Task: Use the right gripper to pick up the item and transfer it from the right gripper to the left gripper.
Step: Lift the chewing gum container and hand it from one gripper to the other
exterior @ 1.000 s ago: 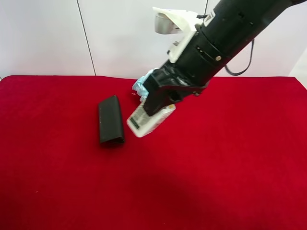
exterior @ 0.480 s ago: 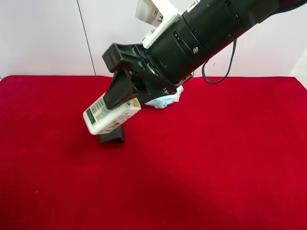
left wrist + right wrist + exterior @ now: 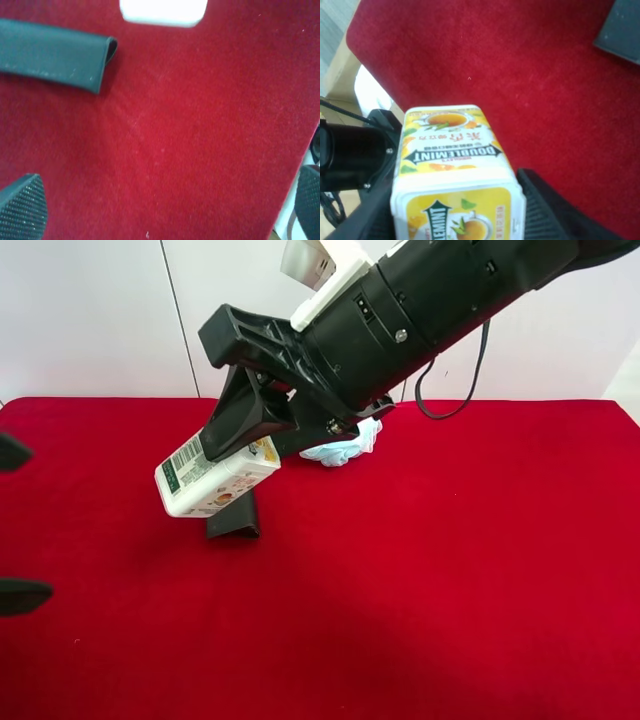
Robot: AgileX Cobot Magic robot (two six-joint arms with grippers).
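Note:
My left gripper takes hold of the carton by the bare barcode end (image 3: 184, 480) next, since my right gripper's black fingers cover one end of the carton.
The right gripper (image 3: 232, 438), black with a white wrist block, is shut on the item (image 3: 212, 477), a small white carton with green lettering, and holds it tilted above the red cloth. In the right wrist view the carton (image 3: 455, 160) fills the gap between the fingers (image 3: 555, 210). The left gripper (image 3: 12, 524) shows only as two black fingertips at the exterior high view's left edge, spread wide, apart from the carton. In the left wrist view it (image 3: 165, 205) is open and empty, with the carton (image 3: 164, 11) ahead of it.
A dark folding glasses case (image 3: 232, 526) lies on the red cloth (image 3: 450, 570) under the carton; it also shows in the left wrist view (image 3: 55, 55). A pale blue mesh pouf (image 3: 345, 445) lies behind the right arm. A white wall stands behind the table.
The right gripper has lifted the carton off the cloth and carried it toward the exterior high view's left, over the glasses case. The left gripper's fingertips have come into view at the left edge.

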